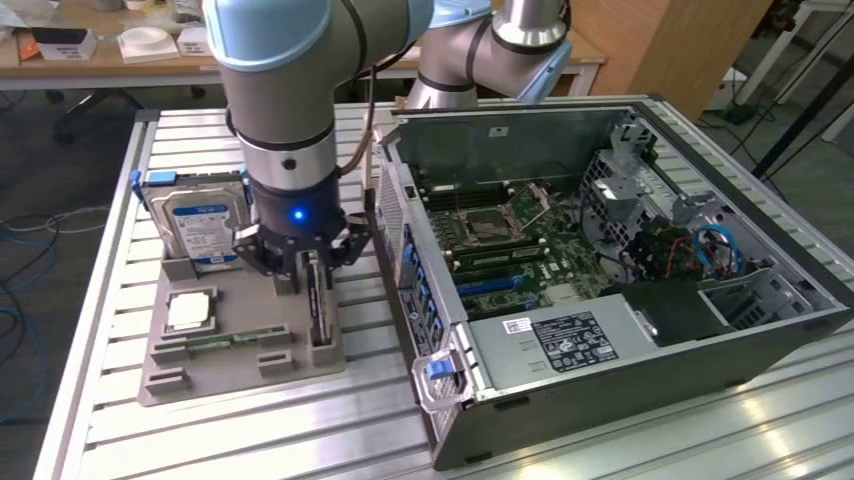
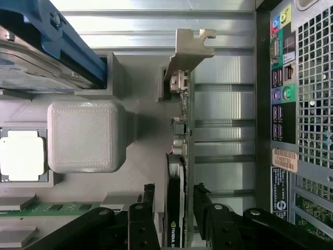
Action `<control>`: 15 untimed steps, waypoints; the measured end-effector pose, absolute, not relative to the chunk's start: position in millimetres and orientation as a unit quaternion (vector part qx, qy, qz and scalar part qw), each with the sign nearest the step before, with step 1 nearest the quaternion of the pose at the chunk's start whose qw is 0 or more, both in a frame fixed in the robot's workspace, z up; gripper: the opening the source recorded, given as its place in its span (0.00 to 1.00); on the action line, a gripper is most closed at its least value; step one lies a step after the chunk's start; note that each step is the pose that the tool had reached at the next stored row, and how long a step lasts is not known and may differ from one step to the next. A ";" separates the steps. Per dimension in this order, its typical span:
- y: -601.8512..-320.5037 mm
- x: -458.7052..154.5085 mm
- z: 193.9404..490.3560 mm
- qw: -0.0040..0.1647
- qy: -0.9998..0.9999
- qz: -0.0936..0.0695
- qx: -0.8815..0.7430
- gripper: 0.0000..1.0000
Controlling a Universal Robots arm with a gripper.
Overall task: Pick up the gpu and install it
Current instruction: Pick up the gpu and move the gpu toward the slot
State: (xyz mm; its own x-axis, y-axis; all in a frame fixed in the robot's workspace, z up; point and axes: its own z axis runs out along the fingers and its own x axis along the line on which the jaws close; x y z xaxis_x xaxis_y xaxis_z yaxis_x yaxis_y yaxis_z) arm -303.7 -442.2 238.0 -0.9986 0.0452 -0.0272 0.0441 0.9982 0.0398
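Observation:
I will reach the GPU and grab it by its black cooler section, so the GPU's silver end bracket stays free to fit the case.
The gpu stands on its edge in a slot of the grey holder tray, on the side nearest the computer case. In the wrist view the gpu is seen edge-on, with its green board, black cooler and silver end bracket. My gripper hangs straight down over it. The gripper is open, with one black finger on each side of the card. A narrow gap shows between the card and the fingers.
On the tray, a silver hard drive with blue rails stands upright at the back, with a processor chip and a memory stick in front of it. The case lies open with its motherboard exposed. Its rear port panel lies close beside the card.

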 end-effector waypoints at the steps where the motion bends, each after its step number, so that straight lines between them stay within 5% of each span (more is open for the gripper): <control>1: -442.2 -302.9 237.8 0.014 0.999 0.020 0.022 0.43; 15: -442.1 -303.3 236.8 0.014 1.000 0.017 0.023 0.43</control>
